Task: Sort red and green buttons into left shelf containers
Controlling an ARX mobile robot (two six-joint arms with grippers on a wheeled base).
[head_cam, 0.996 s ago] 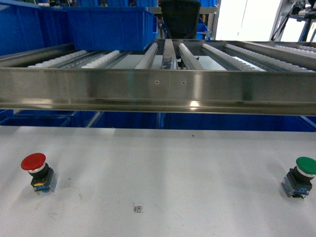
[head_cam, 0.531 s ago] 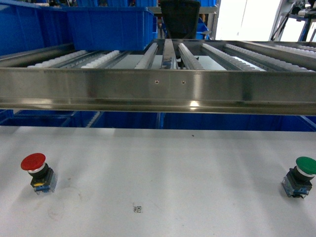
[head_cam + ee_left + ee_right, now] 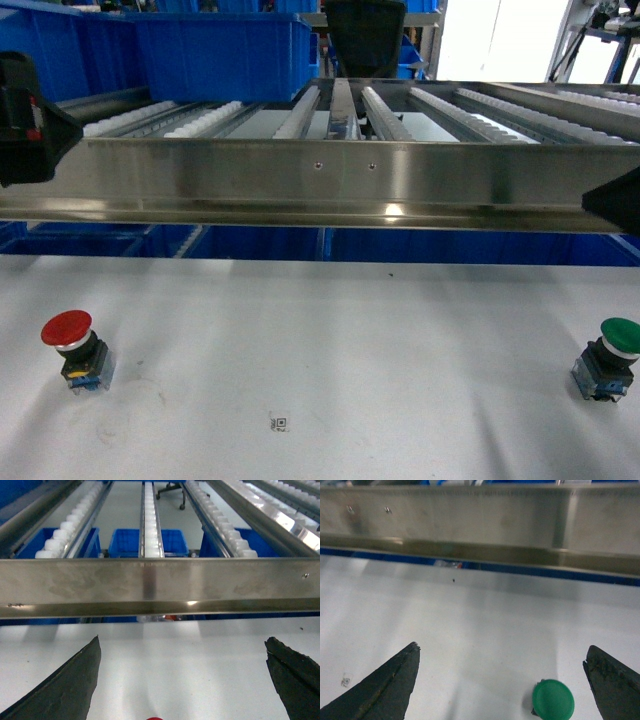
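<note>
I need to grab the green button by its grey-blue base (image 3: pixel 602 376) with my right gripper next. Then it can be sorted into the shelf containers.
The red button (image 3: pixel 68 332) stands on the white table at the left, and the green button (image 3: pixel 617 342) stands at the far right. My left gripper (image 3: pixel 182 645) hovers open above the table, and only the top edge of the red cap (image 3: pixel 155 718) shows low between its fingers. My right gripper (image 3: pixel 502 652) is open too, with the green button (image 3: pixel 553 700) low between its fingers, nearer the right one. Neither gripper touches a button. Two large blue bins (image 3: pixel 215 50) sit at the back left on the roller shelf.
A steel front rail (image 3: pixel 320 180) of the roller rack (image 3: pixel 340 110) crosses the whole view above the table's far edge. More blue boxes (image 3: pixel 125 541) sit below the rack. A black chair (image 3: pixel 366 35) stands behind. White tabletop (image 3: pixel 330 360) stretches between the two buttons.
Dark parts of both arms have come into the head view, one at the upper left edge and one at the right edge. Both buttons stay where they were.
</note>
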